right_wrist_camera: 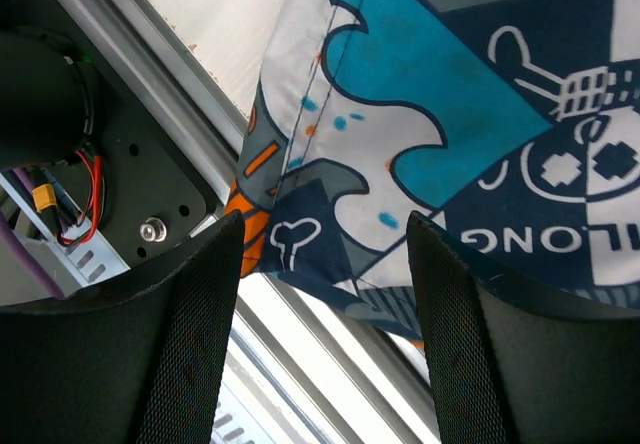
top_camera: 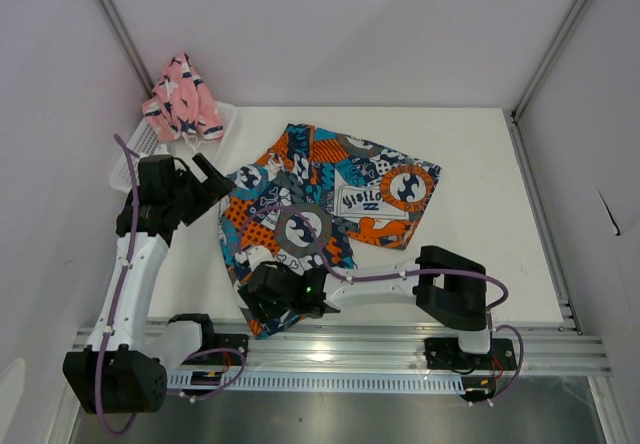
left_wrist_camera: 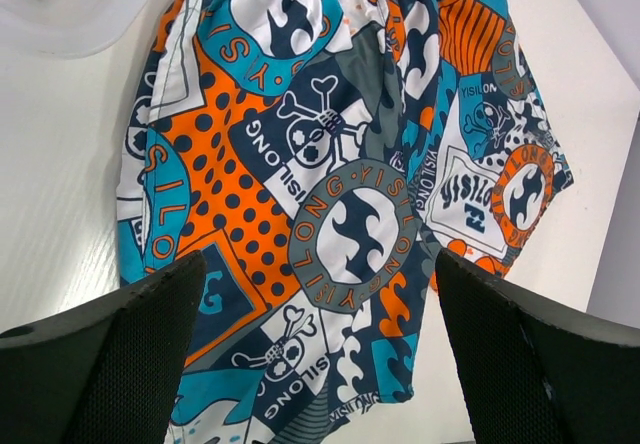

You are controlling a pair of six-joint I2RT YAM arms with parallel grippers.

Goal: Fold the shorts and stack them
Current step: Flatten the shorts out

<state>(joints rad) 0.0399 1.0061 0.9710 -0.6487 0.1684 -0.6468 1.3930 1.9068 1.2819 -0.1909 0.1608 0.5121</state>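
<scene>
It isn't time to close yet: my right gripper's fingers are above the cloth, with the near hem between them. My right gripper should lower first, then close on the hem.
The printed shorts (top_camera: 330, 199), blue, orange, white and grey with round logos, lie spread flat in the middle of the table. Their near corner hangs over the front edge. The pink shorts (top_camera: 183, 101) sit bunched in the white mesh basket (top_camera: 128, 160) at the back left. My left gripper (top_camera: 212, 176) is open and empty, hovering at the left edge of the printed shorts (left_wrist_camera: 340, 164). My right gripper (top_camera: 262, 304) is open over the near corner of the printed shorts (right_wrist_camera: 450, 104), and that corner hangs between the fingers (right_wrist_camera: 190, 334) without being clamped.
The aluminium rail (top_camera: 380, 349) runs along the table's front edge under the right gripper, with a black arm base and wiring (right_wrist_camera: 60, 114) beside it. The basket's rim (left_wrist_camera: 70, 9) is just left of the left gripper. White walls close in the sides.
</scene>
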